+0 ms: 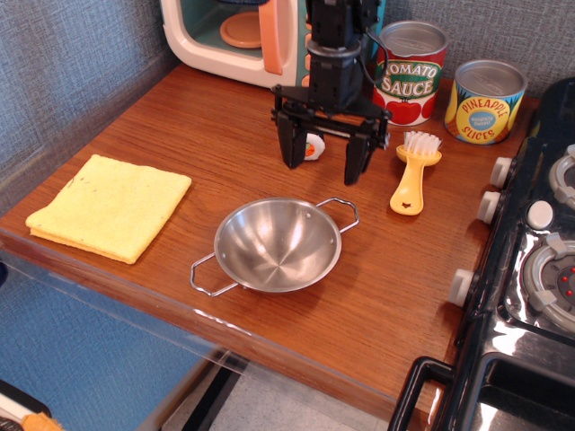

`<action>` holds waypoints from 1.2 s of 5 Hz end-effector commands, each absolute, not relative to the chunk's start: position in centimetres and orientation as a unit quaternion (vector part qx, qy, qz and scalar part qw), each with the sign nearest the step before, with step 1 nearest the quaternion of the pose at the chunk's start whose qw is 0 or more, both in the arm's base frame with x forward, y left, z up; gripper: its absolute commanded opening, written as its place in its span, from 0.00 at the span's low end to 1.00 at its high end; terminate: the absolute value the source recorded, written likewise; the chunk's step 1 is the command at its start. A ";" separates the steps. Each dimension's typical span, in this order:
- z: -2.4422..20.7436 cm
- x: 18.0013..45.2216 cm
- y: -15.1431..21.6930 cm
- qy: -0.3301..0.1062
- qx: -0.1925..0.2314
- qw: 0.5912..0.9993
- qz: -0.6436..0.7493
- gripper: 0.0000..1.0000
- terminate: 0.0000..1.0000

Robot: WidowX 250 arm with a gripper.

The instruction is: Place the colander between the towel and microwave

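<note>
My gripper grabs the colander (278,244) by its steel rim (311,206) next, to place it between the towel and microwave.
The colander (278,244) is a shiny steel bowl with two wire loop handles, sitting near the front middle of the wooden counter. The yellow towel (110,206) lies flat at the front left. The toy microwave (235,36) stands at the back, its door closed. My gripper (323,162) is open and empty, fingers pointing down, a little behind and above the colander's far rim, apart from it. A small white sushi-like toy (314,146) sits partly hidden behind the fingers.
A tomato sauce can (411,71) and a pineapple slices can (484,101) stand at the back right. A yellow brush (414,173) lies right of the gripper. The black stove (530,269) borders the counter's right side.
</note>
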State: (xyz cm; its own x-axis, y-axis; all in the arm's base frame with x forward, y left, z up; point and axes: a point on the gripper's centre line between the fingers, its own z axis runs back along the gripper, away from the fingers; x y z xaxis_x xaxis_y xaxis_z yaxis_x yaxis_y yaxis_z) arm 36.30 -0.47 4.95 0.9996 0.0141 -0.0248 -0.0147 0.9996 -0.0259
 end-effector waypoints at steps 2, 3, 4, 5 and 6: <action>7.3 29.0 -4.6 -0.007 -0.032 0.999 -0.039 1.00 0.00; 3.2 27.8 -4.3 0.048 -0.020 0.998 -0.042 1.00 0.00; 0.4 26.9 -4.5 0.081 -0.008 0.995 -0.052 1.00 0.00; -1.0 26.7 -5.0 0.090 -0.005 0.994 -0.063 1.00 0.00; -1.2 26.8 -5.5 0.086 0.001 0.994 -0.067 0.00 0.00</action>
